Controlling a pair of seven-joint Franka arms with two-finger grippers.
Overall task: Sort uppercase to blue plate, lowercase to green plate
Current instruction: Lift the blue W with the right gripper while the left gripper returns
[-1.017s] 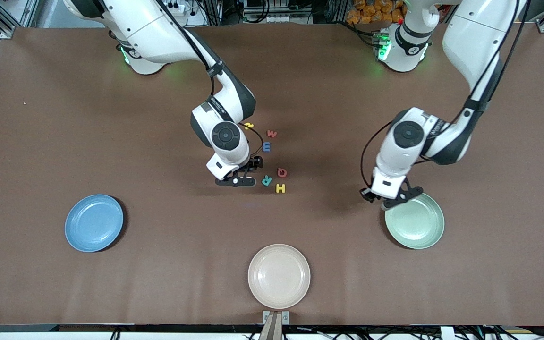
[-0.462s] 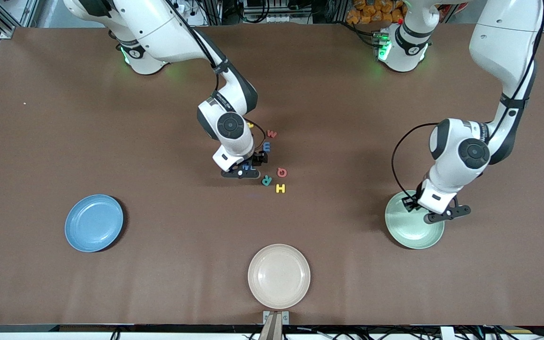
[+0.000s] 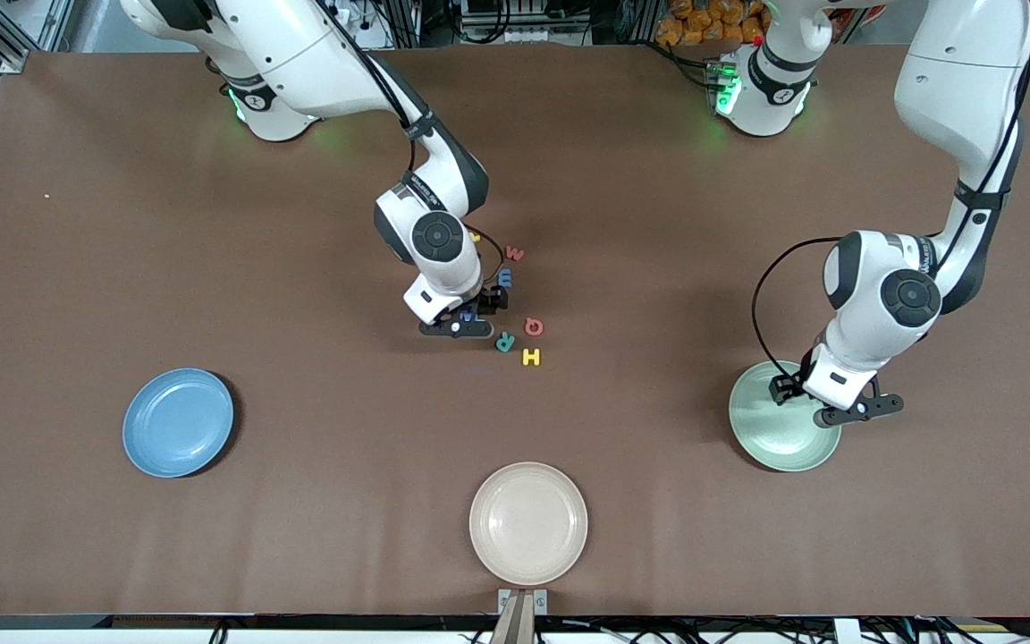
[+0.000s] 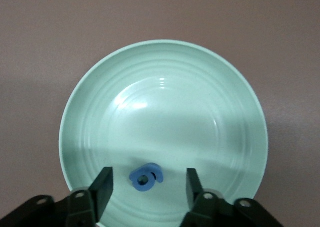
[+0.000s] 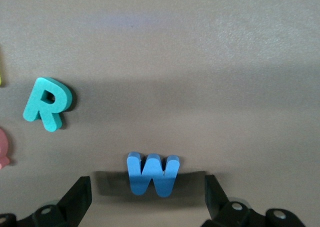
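The fingers of my right gripper stand low on either side of the blue W in the right wrist view, so it is now time to close.
The green plate lies toward the left arm's end of the table. My left gripper hangs open just above the plate. A blue g lies flat in the plate, between the fingers and free of them. My right gripper is open and low over the table, with the blue W between its fingers, untouched. Beside it lie the teal R, red Q and yellow H. The blue plate lies toward the right arm's end.
A red w and a blue E lie farther from the camera than the Q. The curvy yellow h peeks out by the right wrist. A beige plate sits near the table's front edge.
My left gripper moved from the green plate's rim to over the plate and opened, leaving the blue g in it. My right gripper shifted slightly and settled around the blue W.
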